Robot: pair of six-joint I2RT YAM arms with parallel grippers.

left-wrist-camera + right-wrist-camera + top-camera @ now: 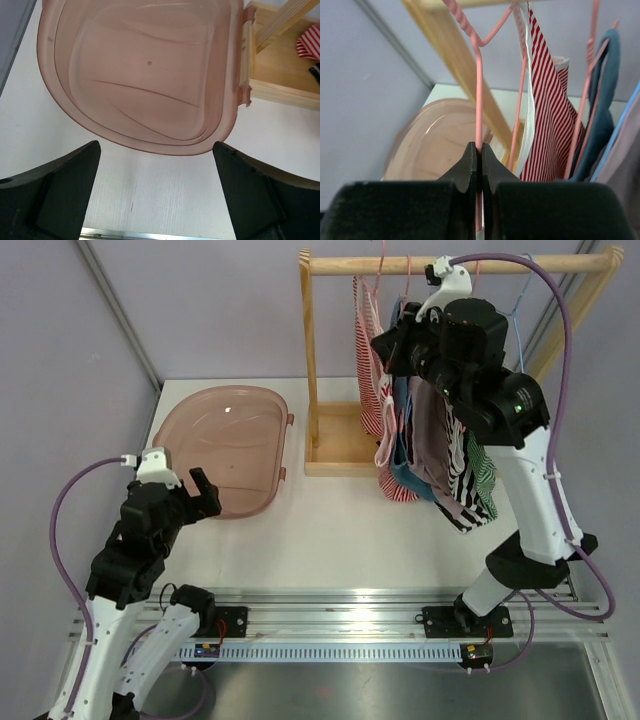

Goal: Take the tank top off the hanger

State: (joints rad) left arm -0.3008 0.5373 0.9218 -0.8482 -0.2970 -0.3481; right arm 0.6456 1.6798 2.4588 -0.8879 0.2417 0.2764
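My left gripper grabs the striped tank top by its white-trimmed edge (530, 120) next, clear of the pink wire, to remove the hanger (479, 95).
A red-and-white striped tank top (371, 390) hangs on a pink wire hanger (479, 95) from the wooden rack's top rail (460, 262). It also shows in the right wrist view (546, 115). My right gripper (480, 150) is shut on the pink hanger's wire, just left of the striped top; in the top view it is a little left of the rack's middle. My left gripper (200, 495) is open and empty, well above the table in front of the pink basin (145, 75).
The pink plastic basin (225, 445) lies at the back left. Several other garments, teal (405, 465), mauve (430, 440) and black-and-white striped (465, 490), hang on the same rack. The rack's wooden base (335, 445) and upright post (310, 350) stand beside the basin.
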